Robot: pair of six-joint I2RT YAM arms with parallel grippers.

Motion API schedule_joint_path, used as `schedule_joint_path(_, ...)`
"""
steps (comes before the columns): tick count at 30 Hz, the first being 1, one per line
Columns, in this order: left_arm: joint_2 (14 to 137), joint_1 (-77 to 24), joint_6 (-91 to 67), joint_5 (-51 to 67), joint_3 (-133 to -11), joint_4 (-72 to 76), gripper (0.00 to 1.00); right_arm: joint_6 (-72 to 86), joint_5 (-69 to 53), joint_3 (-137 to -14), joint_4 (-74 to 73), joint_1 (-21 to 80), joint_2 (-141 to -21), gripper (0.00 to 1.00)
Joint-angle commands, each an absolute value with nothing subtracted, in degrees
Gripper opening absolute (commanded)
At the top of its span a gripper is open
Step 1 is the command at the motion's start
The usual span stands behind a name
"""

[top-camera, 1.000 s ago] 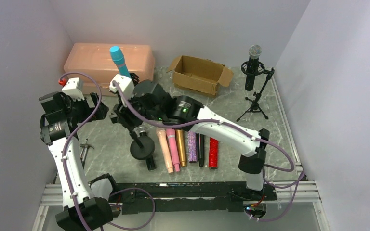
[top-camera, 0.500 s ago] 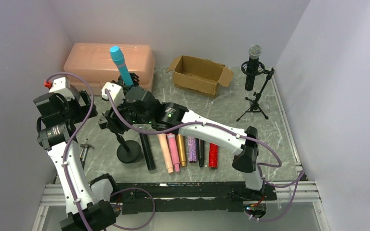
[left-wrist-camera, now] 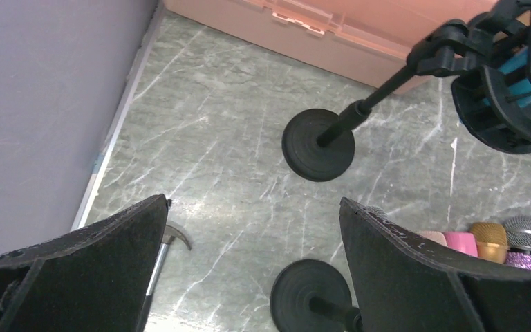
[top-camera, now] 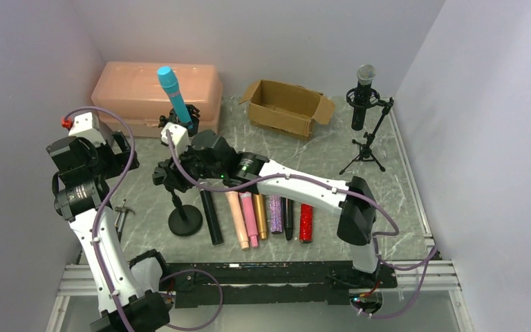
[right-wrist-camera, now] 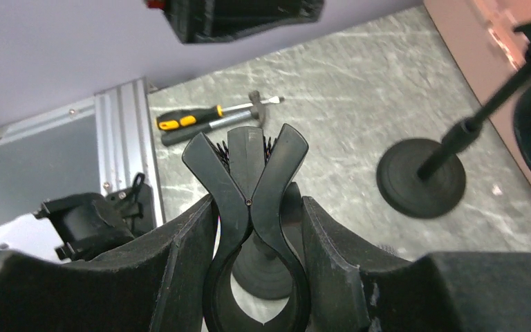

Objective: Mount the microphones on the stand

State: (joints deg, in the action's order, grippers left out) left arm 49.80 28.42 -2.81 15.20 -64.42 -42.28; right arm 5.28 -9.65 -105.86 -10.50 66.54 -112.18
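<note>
My right gripper should move the stand about 7 cm to the right before it lets go. The table shows between the stand's base and the black microphone, so the stand would still be short if I opened now.
A teal microphone (top-camera: 169, 86) stands clipped in a black shock-mount stand (top-camera: 189, 115) in front of the pink box; it also shows in the left wrist view (left-wrist-camera: 525, 63). A second black stand with a round base (top-camera: 185, 223) stands left of a row of lying microphones: black (top-camera: 211, 216), peach (top-camera: 236, 218), pink (top-camera: 249, 216), gold (top-camera: 259, 214), purple glitter (top-camera: 275, 213), a short black one (top-camera: 288, 218), red glitter (top-camera: 306, 220). My right gripper (top-camera: 168, 174) is shut on this stand's clip (right-wrist-camera: 252, 180). My left gripper (left-wrist-camera: 252, 228) is open and empty above the table.
A pink plastic box (top-camera: 131, 86) and an open cardboard box (top-camera: 287, 105) stand at the back. A tripod stand (top-camera: 368, 142) at the right holds a black microphone with a silver head (top-camera: 365, 86). A hammer and a screwdriver (right-wrist-camera: 207, 117) lie at the left edge.
My right gripper has carried the round-base stand to the left, which uncovers the black microphone. My left arm has drawn back to the left.
</note>
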Motion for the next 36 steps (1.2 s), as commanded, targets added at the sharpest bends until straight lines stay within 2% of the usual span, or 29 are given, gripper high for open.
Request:
schedule_joint_path(1, 48.5, 28.7, -3.7, 20.0, -63.1, -39.5, 0.99, 4.2, -8.6, -103.2, -6.3, 65.2, -105.3, 0.07)
schedule_joint_path(14, 48.6, 28.7, -3.8, 23.7, -61.4, -38.2, 0.99, 0.5, -10.0, -102.1, -15.4, 63.9, -101.9, 0.07)
schedule_joint_path(22, 48.7, 28.7, -2.9, 27.5, -60.6, -38.3, 0.99, 0.5, -11.0, -96.3, -15.6, 62.1, -97.8, 0.08)
schedule_joint_path(29, 49.2, 28.7, -2.5, 29.4, -60.6, -38.7, 1.0, 0.5, -11.3, -96.6, -18.2, 61.8, -97.5, 0.09)
schedule_joint_path(32, 49.2, 28.7, -2.6, 30.2, -60.4, -38.7, 1.0, 0.5, -12.4, -99.3, -20.5, 61.9, -99.2, 0.12)
schedule_joint_path(36, 49.3, 28.7, -2.2, 30.8, -60.5, -39.2, 1.0, 0.5, -13.3, -100.2, -21.5, 61.8, -100.8, 0.26)
